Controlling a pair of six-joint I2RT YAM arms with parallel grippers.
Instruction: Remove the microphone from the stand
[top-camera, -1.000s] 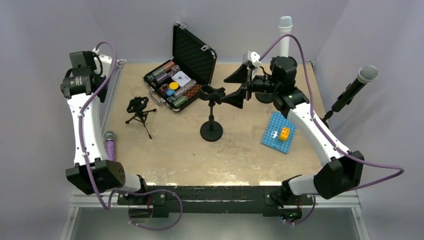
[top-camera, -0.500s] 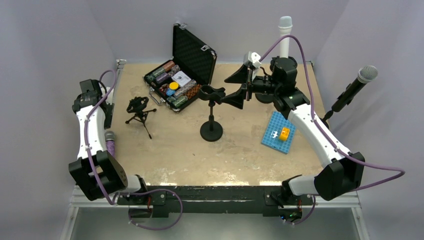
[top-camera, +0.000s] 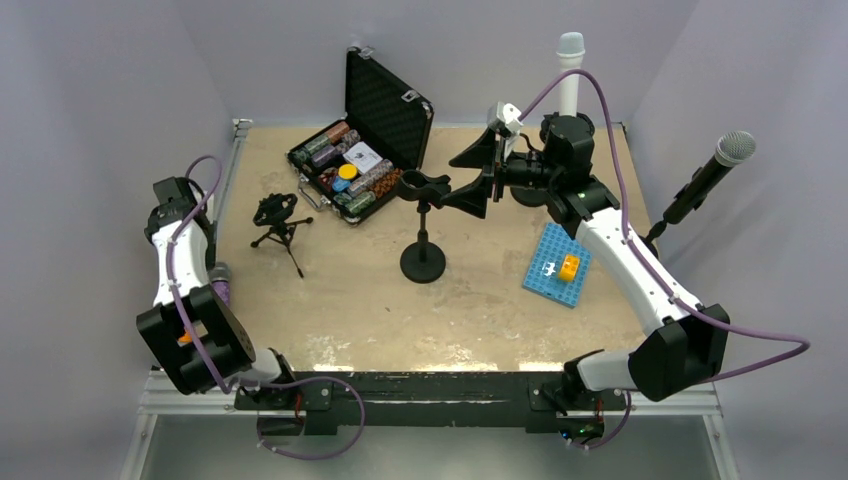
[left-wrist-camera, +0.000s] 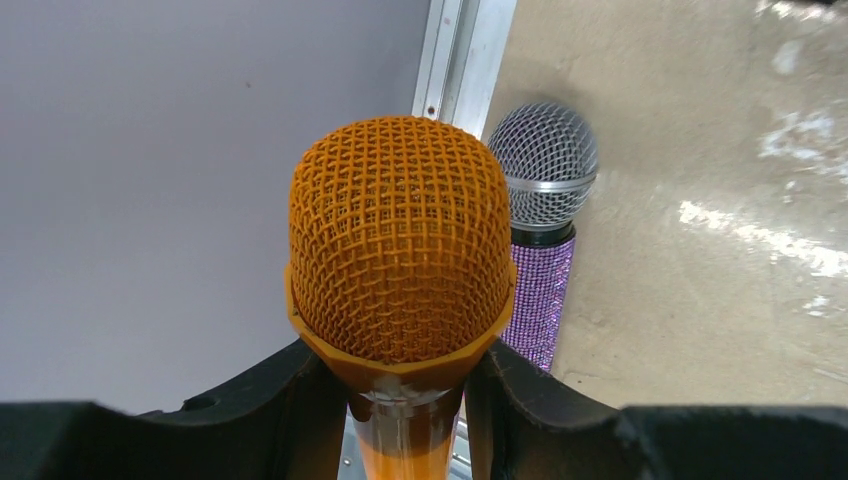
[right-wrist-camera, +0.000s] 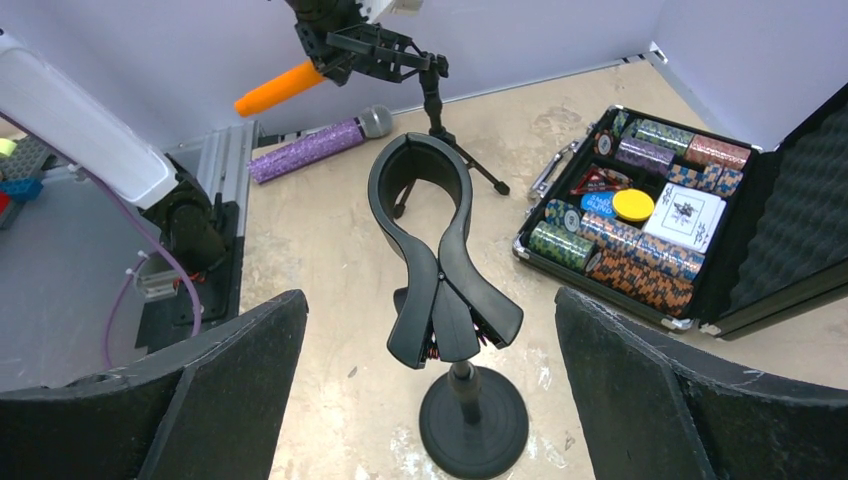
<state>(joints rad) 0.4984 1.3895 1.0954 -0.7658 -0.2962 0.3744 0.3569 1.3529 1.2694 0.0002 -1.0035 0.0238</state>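
Note:
My left gripper keeps holding the microphone for now, since the orange microphone hangs with its orange body (top-camera: 185, 338) over the metal bar. It should lower about 11 cm and move back about 2 cm toward my base first, and let go only once the microphone lies on the tabletop.
The orange microphone (left-wrist-camera: 400, 235) is in my left gripper (left-wrist-camera: 405, 365), whose jaws are shut on its neck just under the mesh head. In the top view this gripper (top-camera: 190, 335) hangs at the middle of the table's left edge, and only a sliver of the orange microphone (top-camera: 185, 338) shows. The black stand (top-camera: 423, 255) is at mid-table, its spring clip (right-wrist-camera: 420, 190) empty. My right gripper (top-camera: 475, 177) stands wide open just right of the clip, one finger on either side of it and neither touching it.
A purple glitter microphone (left-wrist-camera: 540, 260) lies by the left rail. A small black tripod (top-camera: 277, 220) stands at left. An open poker-chip case (top-camera: 365, 150) is at the back. At right are a blue plate (top-camera: 556, 265), a white microphone (top-camera: 570, 60) and a black microphone (top-camera: 715, 170).
My left arm has folded down and back toward the near-left corner with the orange microphone. The right arm has stayed by the stand's clip.

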